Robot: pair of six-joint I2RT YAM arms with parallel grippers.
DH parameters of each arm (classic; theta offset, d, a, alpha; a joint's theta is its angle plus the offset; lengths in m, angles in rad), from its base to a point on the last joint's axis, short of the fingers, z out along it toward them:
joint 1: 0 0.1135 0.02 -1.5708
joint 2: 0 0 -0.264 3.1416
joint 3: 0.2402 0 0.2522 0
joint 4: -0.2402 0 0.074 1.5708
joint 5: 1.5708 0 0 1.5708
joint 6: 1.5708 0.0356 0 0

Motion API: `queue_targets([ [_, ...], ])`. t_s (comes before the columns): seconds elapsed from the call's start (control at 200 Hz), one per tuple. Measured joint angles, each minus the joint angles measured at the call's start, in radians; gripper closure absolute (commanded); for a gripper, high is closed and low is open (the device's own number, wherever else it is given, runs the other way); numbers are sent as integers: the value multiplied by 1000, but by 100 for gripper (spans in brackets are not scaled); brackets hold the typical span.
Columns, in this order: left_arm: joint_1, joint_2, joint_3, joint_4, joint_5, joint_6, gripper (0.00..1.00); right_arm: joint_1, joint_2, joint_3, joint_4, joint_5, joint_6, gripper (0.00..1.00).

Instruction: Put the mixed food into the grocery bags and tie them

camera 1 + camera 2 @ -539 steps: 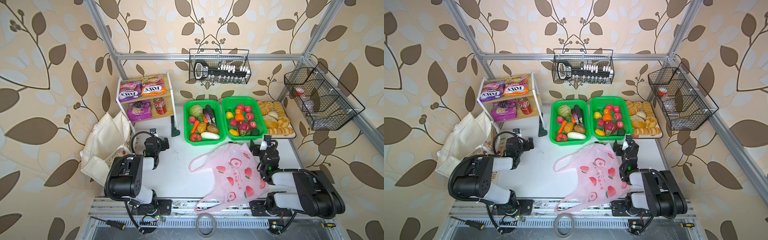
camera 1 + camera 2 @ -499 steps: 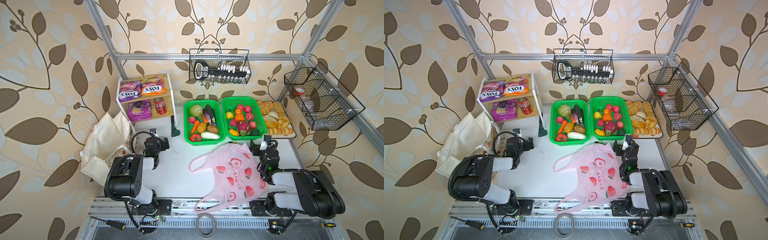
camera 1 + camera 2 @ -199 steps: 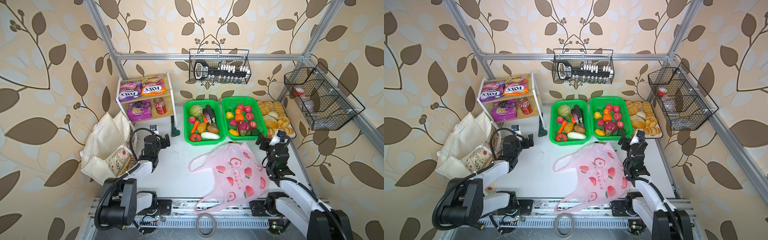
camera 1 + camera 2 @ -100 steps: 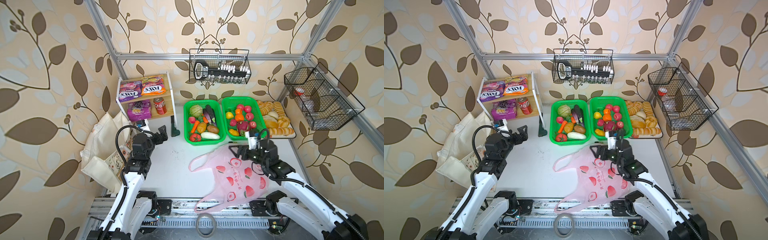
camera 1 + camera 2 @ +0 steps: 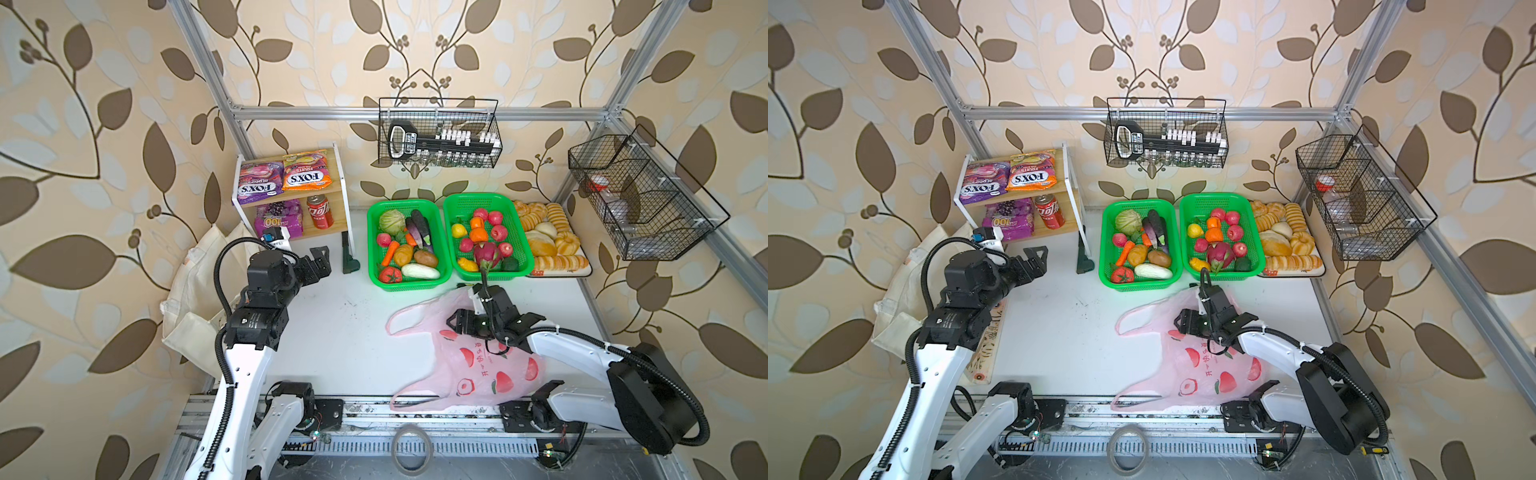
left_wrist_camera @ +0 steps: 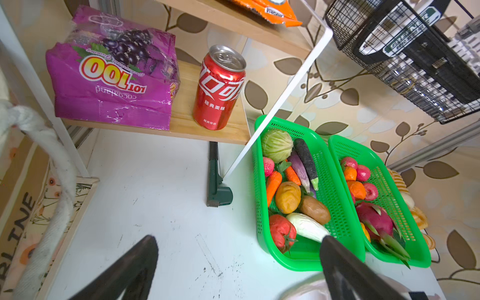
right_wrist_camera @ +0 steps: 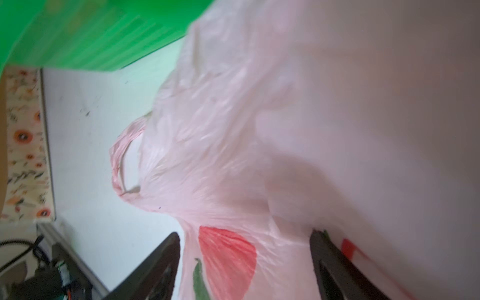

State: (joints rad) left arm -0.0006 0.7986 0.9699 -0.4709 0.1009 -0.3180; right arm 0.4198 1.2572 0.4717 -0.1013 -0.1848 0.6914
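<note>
The left gripper takes hold of the cream tote (image 5: 199,282) by its table-facing rim next, to move the tote from the left edge to the middle of the table.
The pink peach-print bag (image 5: 478,365) lies flat at front right. My right gripper (image 5: 455,322) sits low over its upper part, open, with bag plastic between the fingertips (image 7: 174,241). The cream tote (image 5: 199,282) slumps at the left wall. My left gripper (image 5: 322,262) hovers open and empty in front of the shelf. On the shelf are the purple "100" packet (image 6: 111,78), the red can (image 6: 219,88) and the orange FOX'S packet (image 5: 306,172). Cabbage (image 6: 276,145), two potatoes (image 6: 287,197) (image 6: 315,210) and tomato (image 6: 281,230) lie in the left green basket (image 5: 444,245).
A second green basket (image 5: 521,232) of fruit and a bread tray (image 5: 582,272) stand at the back right. Wire baskets (image 5: 440,145) hang on the back and right walls. A dark green tool (image 5: 350,259) leans by the shelf leg. A purple FOX'S packet (image 5: 257,189) lies on the top shelf.
Both arms rose from their folded pose. The left gripper moved toward the shelf. The right gripper swung left onto the pink bag, and its jaws narrowed a little.
</note>
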Motion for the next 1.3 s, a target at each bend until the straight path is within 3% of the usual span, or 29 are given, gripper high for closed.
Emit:
queue_targets([
  [0.21, 0, 9, 88, -125, -43, 54, 1, -375, -38, -23, -21, -3, -47, 20],
  [0.335, 0, 44, 164, -226, -174, 84, 1, -580, -10, 8, -48, -8, -88, 20],
  [0.45, 1, 94, 226, -318, -334, 111, 1, -663, -5, 72, -98, 42, -103, 18],
  [0.58, 55, 182, 288, -426, -444, 138, 1, -622, -110, 135, -125, 103, -113, 17],
  [0.745, 161, 295, 299, -497, -502, 137, 1, -464, -282, 221, -118, 134, -116, 14],
  [0.975, 232, 416, 304, -510, -528, 122, 2, -262, -264, 338, -111, 108, -120, 12],
  [1.145, 236, 466, 288, -513, -468, 95, 36, -196, -219, 360, -112, 79, -116, 11],
  [1.305, 237, 408, 245, -527, -386, 77, 73, -177, -183, 378, -107, 55, -107, 11],
])
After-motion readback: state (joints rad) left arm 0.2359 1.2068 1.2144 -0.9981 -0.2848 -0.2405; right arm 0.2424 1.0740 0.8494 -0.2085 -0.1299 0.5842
